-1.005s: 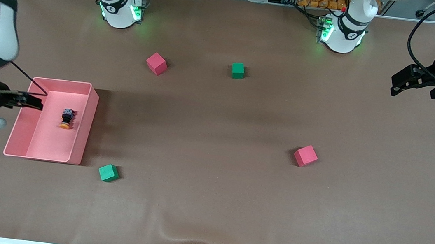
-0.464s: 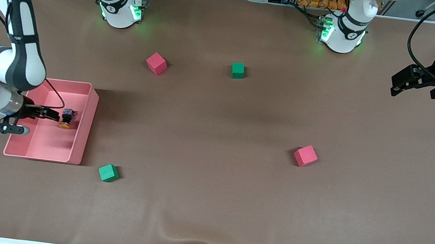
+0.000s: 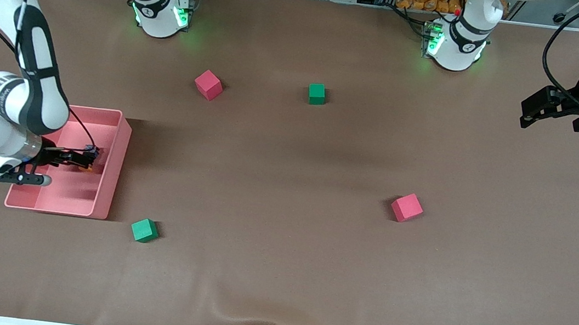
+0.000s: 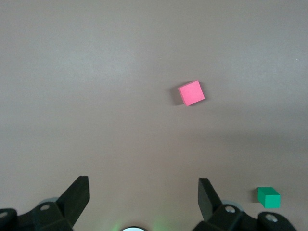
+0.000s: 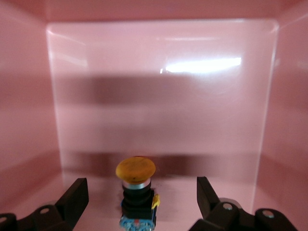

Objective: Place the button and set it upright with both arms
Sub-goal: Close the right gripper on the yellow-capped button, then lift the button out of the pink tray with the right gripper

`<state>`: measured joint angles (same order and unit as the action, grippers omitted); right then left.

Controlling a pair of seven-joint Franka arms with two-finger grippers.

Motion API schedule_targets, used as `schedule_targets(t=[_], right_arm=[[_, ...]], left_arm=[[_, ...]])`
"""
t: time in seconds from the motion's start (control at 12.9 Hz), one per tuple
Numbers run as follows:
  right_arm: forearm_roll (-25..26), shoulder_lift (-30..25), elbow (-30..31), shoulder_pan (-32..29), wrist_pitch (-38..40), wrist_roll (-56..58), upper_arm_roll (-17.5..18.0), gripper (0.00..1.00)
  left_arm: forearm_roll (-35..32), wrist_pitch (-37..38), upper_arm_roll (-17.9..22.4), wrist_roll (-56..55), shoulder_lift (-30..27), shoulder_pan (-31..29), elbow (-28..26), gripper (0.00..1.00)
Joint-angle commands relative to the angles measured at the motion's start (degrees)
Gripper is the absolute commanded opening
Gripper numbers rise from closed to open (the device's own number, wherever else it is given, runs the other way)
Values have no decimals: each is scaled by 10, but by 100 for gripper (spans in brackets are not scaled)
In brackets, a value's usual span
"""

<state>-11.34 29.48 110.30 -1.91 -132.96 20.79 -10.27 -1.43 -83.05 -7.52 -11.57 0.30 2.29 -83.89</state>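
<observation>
My fingers are above the button's black body and the bottom of the tray, so it isn't time to close yet. My right gripper should first lower its fingers and then close on the button.
The button [image 5: 137, 192], with an orange cap and a black body, lies on its side on the floor of a pink tray [image 3: 111, 185] at the right arm's end of the table. My right gripper [image 5: 142, 192] is open and still above the button, neither finger touching it. In the front view the right gripper [image 3: 84, 158] covers most of the button. My left gripper [image 3: 528, 113] waits open and empty over the table's left-arm end; its fingers [image 4: 77, 192] frame only bare table.
Pink cubes [image 3: 208, 84] [image 3: 406, 207] and green cubes [image 3: 316, 93] [image 3: 144, 230] are scattered on the brown table. The left wrist view shows one pink cube [image 4: 191, 92] and one green cube [image 4: 268, 197]. The tray's walls closely surround the right gripper.
The right arm has lowered its open gripper into the tray, but its fingers are still above the button. The left arm has not moved.
</observation>
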Motion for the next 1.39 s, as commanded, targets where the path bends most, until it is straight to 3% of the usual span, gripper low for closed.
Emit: schedule_targets(t=[0.0,0.15,0.23,0.31,0.62,0.85,1.08,1.31], right_arm=[[-20,29,-9,0,-25,22,1,100],[-20,44,-9,0,-41,22,1,100],[-20,48,-9,0,-42,22,1,79],[-20,48,-9,1,-40,18,1,43],[-40,52,-18,1,-30,19,2,0],[-39,47,-60,-1,40,22,0,0],[-39,45,-173,1,206,13,-18,0],[-39,46,-285,29,340,-86,-16,0]], left_arm=[[5,1,-1,4,-5,-3,2,100],[5,1,-1,2,-5,-3,2,100],[5,1,-1,2,-5,-3,2,100],[5,1,-1,2,-5,-3,2,100],[5,1,-1,1,-5,-4,2,100],[5,2,-1,-4,-6,-4,2,100],[5,2,0,-3,-5,-4,1,100],[5,2,0,-6,-5,-3,2,100]])
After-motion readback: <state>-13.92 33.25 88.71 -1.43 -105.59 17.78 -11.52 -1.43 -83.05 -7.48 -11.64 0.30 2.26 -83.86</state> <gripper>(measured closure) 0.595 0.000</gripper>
